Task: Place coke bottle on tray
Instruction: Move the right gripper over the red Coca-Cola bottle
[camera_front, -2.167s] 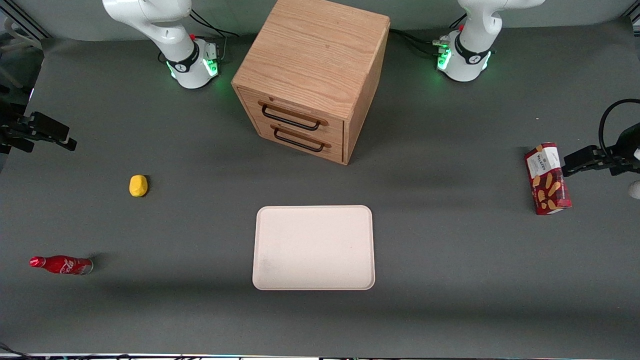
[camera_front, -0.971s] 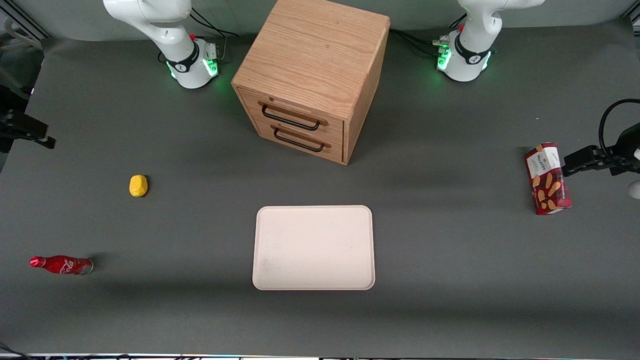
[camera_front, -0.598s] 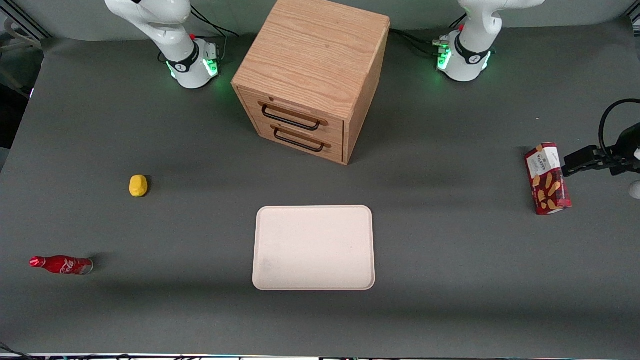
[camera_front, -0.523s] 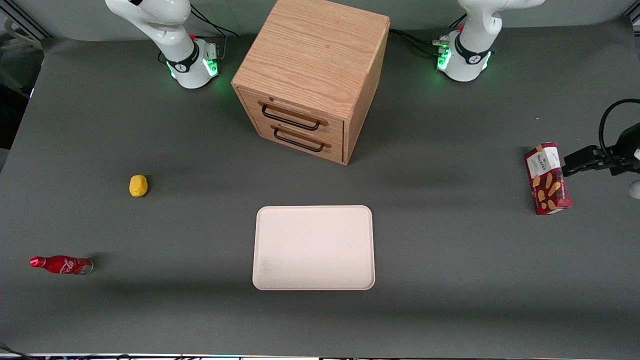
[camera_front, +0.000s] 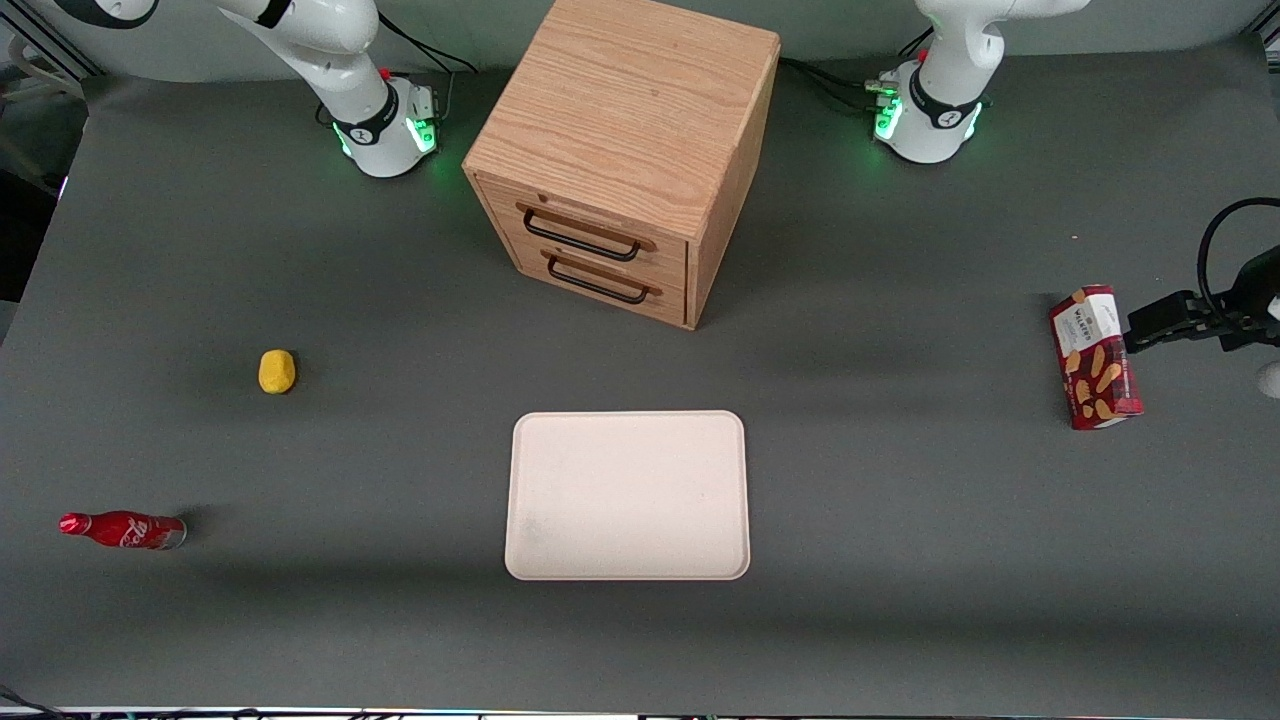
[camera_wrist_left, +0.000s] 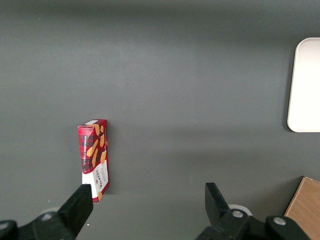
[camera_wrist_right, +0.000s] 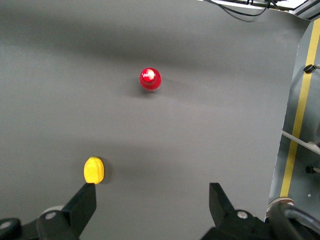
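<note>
My right gripper grabs the coke bottle by its red cap end next, to place the bottle on the tray.
The coke bottle, red with a red cap, stands near the working arm's end of the table, nearer the front camera than the yellow lump. The right wrist view looks down on the bottle's cap. The cream-white tray lies flat in front of the wooden drawer cabinet; its edge also shows in the left wrist view. My right gripper is out of the front view. In its wrist view it hangs high above the table, open and empty, well apart from the bottle.
A yellow lump lies between the bottle and the working arm's base, and shows close to one fingertip in the right wrist view. A wooden two-drawer cabinet stands mid-table. A red biscuit box stands toward the parked arm's end.
My right gripper has drawn away past the working arm's end of the table and left the front view. The bottle, tray and other things have not moved.
</note>
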